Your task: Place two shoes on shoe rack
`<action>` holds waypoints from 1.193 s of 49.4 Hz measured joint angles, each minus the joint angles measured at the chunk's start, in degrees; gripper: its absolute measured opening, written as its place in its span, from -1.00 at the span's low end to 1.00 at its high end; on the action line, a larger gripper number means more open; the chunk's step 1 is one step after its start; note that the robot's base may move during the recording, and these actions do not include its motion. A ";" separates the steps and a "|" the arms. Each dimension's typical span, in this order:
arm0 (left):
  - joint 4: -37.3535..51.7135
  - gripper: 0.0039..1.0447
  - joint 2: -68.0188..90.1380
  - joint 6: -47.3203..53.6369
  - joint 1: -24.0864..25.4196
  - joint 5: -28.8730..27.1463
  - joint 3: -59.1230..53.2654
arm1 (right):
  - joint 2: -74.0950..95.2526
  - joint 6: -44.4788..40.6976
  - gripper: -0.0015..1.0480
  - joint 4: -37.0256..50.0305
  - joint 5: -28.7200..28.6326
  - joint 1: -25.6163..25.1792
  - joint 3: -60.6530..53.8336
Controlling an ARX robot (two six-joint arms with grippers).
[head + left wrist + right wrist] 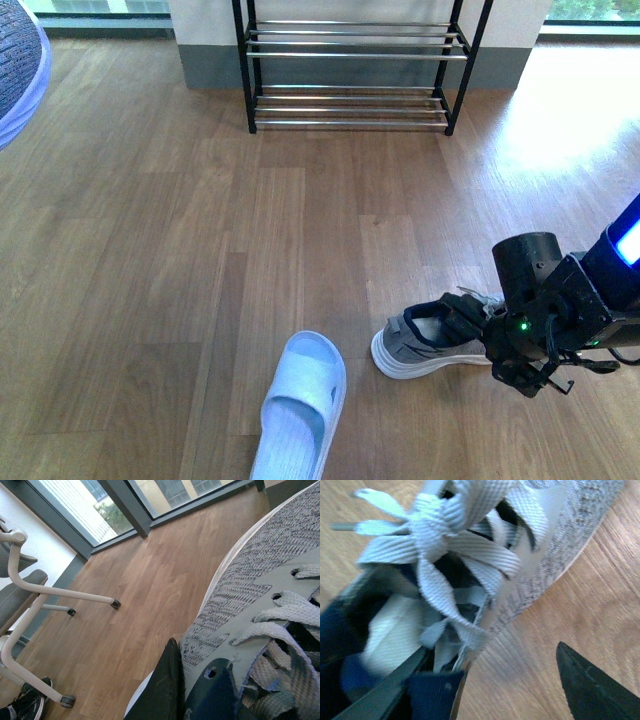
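Observation:
I need to grab the grey shoe by its collar (pixel 430 322) with my right gripper next, to put it on the shoe rack (pixel 350 60).
One grey knit shoe (pixel 15 60) hangs high at the far left of the front view. It fills the left wrist view, laces and knit side (pixel 260 580) close up, and my left gripper (pixel 200 675) is shut on its collar edge, with one dark finger (pixel 162 690) showing. The other shoe (pixel 420 345) lies on the floor at the lower right. My right gripper (pixel 468 322) is open at its collar: one finger (pixel 385 695) sits inside the opening, and the other finger (pixel 590 685) is outside over the floor. The shoe rack (pixel 350 60) stands against the far wall with bare shelves.
A pale blue slipper (pixel 300 405) lies on the wooden floor left of the floor shoe. In the left wrist view, white chair legs (pixel 30 590) and a black sneaker (pixel 25 705) sit near a window wall.

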 joint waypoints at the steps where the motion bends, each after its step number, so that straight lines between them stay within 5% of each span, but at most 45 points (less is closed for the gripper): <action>1: 0.00 -0.98 0.00 0.00 0.00 0.00 0.00 | 0.31 0.02 0.20 -0.24 0.50 -0.07 0.15; 21: 0.00 -0.98 0.00 0.02 0.00 0.02 0.00 | 2.67 -9.64 -0.97 5.29 9.11 -0.31 -0.17; 28: 0.00 -0.98 0.00 0.02 0.00 -0.02 0.00 | 2.64 -16.37 -0.97 9.14 11.32 -0.55 -1.92; 38: 0.00 -0.98 0.00 0.00 0.00 0.00 0.00 | 1.29 -37.18 -0.97 17.53 11.91 -4.22 -6.54; 59: 0.00 -0.98 0.00 0.02 0.00 0.00 0.00 | -7.43 -63.82 -0.97 30.32 8.70 -8.50 -18.75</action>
